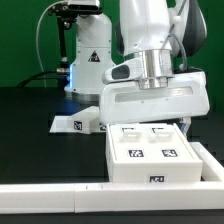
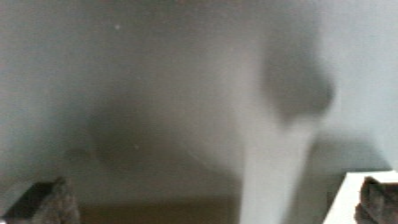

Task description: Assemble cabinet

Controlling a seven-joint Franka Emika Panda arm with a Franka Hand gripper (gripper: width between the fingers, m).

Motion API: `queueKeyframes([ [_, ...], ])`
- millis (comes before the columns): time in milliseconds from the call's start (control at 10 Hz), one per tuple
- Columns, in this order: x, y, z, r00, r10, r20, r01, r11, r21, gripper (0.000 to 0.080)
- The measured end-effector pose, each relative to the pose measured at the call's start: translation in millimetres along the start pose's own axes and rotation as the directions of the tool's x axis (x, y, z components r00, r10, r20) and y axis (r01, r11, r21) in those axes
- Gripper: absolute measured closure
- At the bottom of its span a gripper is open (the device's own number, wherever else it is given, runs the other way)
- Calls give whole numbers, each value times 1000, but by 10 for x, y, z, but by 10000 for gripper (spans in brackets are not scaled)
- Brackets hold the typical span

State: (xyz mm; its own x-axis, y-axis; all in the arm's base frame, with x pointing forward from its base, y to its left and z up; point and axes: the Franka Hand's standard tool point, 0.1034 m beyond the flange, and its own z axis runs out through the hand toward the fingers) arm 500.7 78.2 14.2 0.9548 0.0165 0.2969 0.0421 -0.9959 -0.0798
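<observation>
I'll grab the white cabinet by its end's round post next, to stand it on its base.
The cabinet is a white box lying on the black table, its top face carrying several black-and-white tags and one more tag on its near side. My gripper hangs tilted just behind and above the cabinet's far edge, its fingertips hidden there. In the wrist view a blurred grey surface nearly fills the picture very close up. The two dark fingertips stand far apart at the picture's corners, so my gripper is open and holds nothing. A small flat white tagged panel lies on the exterior view's left of the cabinet.
A long plain white rail runs along the table's near edge, turning up past the cabinet on the exterior view's right. The robot's base stands at the back with cables beside it.
</observation>
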Motion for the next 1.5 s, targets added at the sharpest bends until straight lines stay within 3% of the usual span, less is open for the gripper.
queueKeyframes([
  [200, -37, 201, 36, 999, 39, 10, -39, 999, -8, 4],
  [400, -77, 221, 36, 999, 40, 3, -40, 999, -13, 4],
  [800, 128, 230, -44, 999, 43, -11, -43, 999, -8, 4],
  [1000, 89, 210, -14, 999, 39, -6, -39, 999, -7, 4],
  [1200, 91, 213, -13, 999, 39, -6, -39, 999, -7, 240],
  [1300, 90, 213, -13, 999, 39, -6, -39, 999, -7, 240],
  [1500, 90, 214, -13, 999, 39, -6, -39, 999, -7, 573],
])
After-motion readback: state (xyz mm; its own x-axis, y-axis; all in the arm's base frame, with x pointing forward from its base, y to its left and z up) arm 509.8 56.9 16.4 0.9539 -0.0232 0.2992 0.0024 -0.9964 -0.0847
